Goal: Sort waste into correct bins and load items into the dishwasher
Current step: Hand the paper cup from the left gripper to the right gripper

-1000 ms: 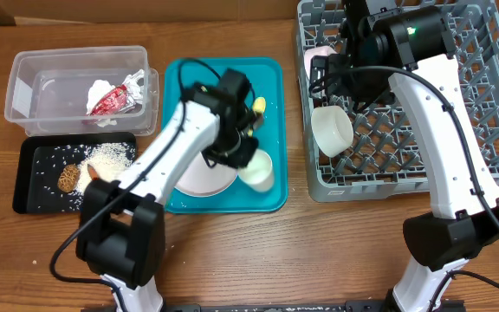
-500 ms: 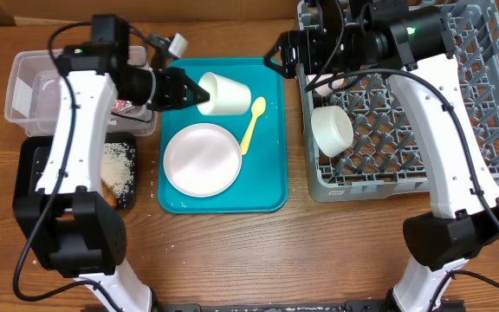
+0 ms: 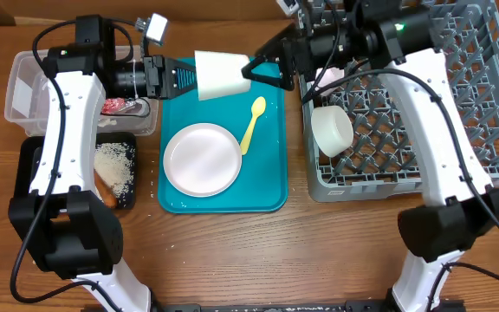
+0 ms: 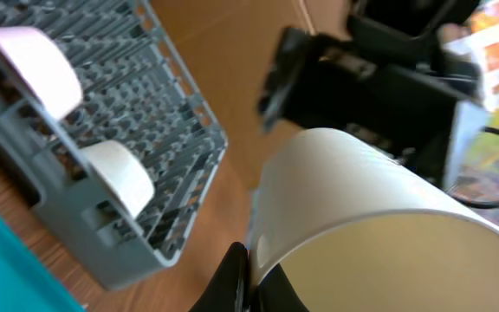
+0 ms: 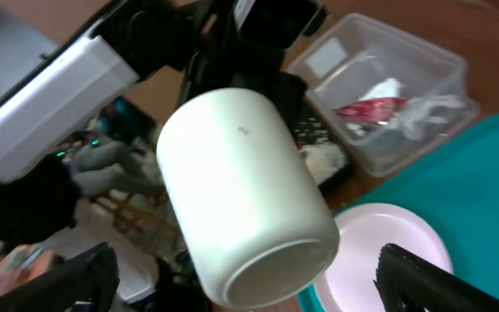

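Note:
The white cup is held by its rim. My right gripper needs to grab the cup around its base [image 3: 242, 73] next, opposite that rim, so it can go rim-first into the dishwasher rack.
My left gripper [image 3: 189, 76] is shut on the rim of a white cup [image 3: 220, 74] and holds it on its side above the far end of the teal tray [image 3: 271, 186]. The cup fills the left wrist view [image 4: 362, 225] and the right wrist view [image 5: 241, 195]. My right gripper [image 3: 262, 69] is open, its fingers spread on either side of the cup's base, not touching it. A white plate [image 3: 201, 159] and a yellow spoon [image 3: 252, 124] lie on the tray. The grey dishwasher rack [image 3: 457, 130] holds a white cup [image 3: 332, 130] and a pink cup [image 3: 326, 78].
A clear plastic bin [image 3: 29, 95] at the far left holds a red wrapper [image 3: 119, 106] and white paper. A black tray [image 3: 37, 195] with rice and food scraps lies in front of it.
My left gripper lifted the white cup off the tray, swung it up and left, and now holds it level. My right gripper came left from the rack and now brackets the cup's base.

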{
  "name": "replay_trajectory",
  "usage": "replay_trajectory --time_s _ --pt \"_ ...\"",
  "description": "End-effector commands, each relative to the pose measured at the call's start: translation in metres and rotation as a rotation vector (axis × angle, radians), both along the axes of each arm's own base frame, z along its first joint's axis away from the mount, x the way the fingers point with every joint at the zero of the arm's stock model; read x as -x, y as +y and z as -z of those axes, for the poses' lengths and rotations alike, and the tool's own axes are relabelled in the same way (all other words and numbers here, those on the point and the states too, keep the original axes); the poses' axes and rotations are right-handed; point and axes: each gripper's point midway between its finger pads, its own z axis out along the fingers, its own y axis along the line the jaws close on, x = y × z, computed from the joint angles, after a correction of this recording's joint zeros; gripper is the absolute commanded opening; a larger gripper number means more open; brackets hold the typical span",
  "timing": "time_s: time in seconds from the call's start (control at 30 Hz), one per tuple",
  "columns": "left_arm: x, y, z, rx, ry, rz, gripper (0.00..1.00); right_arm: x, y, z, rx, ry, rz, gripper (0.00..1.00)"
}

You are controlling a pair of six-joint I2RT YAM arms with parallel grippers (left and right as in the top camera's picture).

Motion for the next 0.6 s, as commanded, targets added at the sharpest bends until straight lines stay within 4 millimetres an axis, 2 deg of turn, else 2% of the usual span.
replay_trajectory --time_s 0.0,0.1,0.4,0.57 --pt "0.003 0.002 -0.022 0.08 -0.067 0.017 0.04 0.011 0.01 0.001 -0.147 -0.014 -0.156 0.97" --pt "0.003 0.002 -0.022 0.08 -0.068 0.017 0.04 0.012 0.011 0.001 -0.162 -0.015 -0.168 0.95" --pt "0.005 -0.003 -0.022 0.077 -0.08 0.031 0.04 0.011 0.014 -0.001 -0.169 -0.043 -0.176 0.82" --pt "0.006 -0.008 -0.022 0.078 -0.085 0.045 0.04 0.017 0.022 -0.001 -0.17 -0.046 -0.198 0.77"
